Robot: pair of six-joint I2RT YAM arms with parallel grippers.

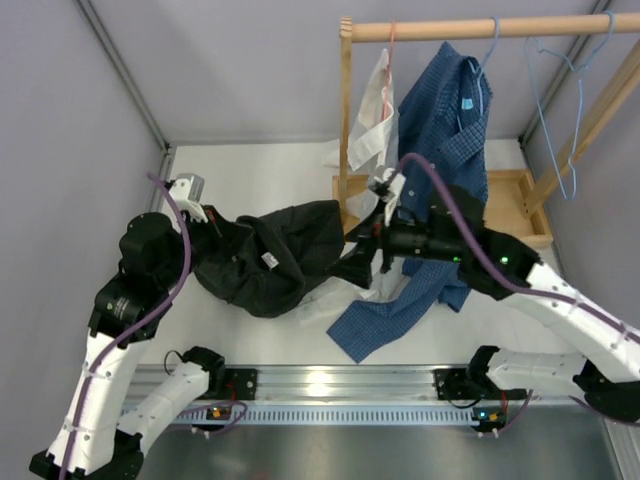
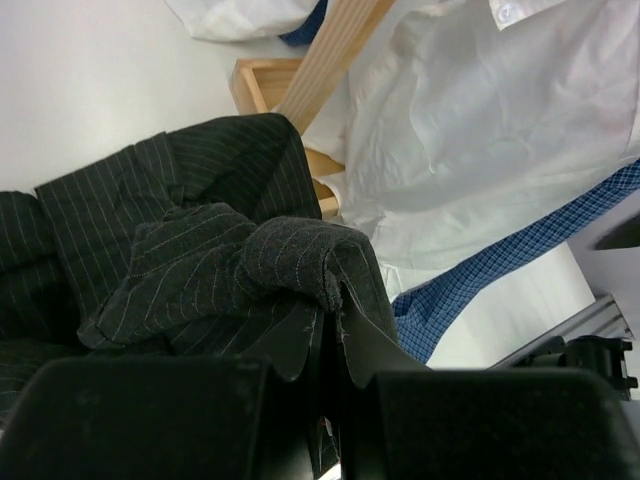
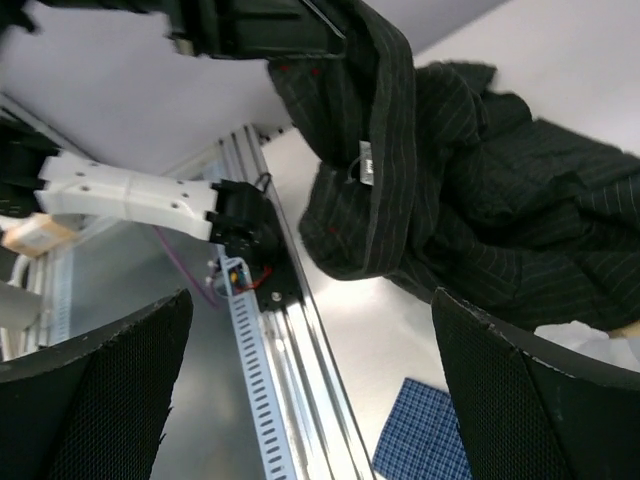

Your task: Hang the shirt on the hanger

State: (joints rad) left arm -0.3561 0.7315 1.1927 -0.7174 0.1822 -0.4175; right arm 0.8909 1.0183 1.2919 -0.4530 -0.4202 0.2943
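Note:
I should spread the black shirt open for the hanger next, so I need to grab the black shirt by its folded edge near the white tag with my right gripper.
The black shirt lies bunched on the white table, left of the rack. My left gripper is shut on a fold of its left edge; the left wrist view shows the jaws pinched on the dark fabric. My right gripper is open and empty, just off the shirt's right edge. In the right wrist view its fingers stand wide apart with the shirt beyond them. The light-blue hanger hangs empty on the rod at the far right.
A wooden rack stands at the back right, on a wooden base. A blue checked shirt hangs on it and trails onto the table. A white shirt hangs on a pink hanger. An aluminium rail runs along the near edge.

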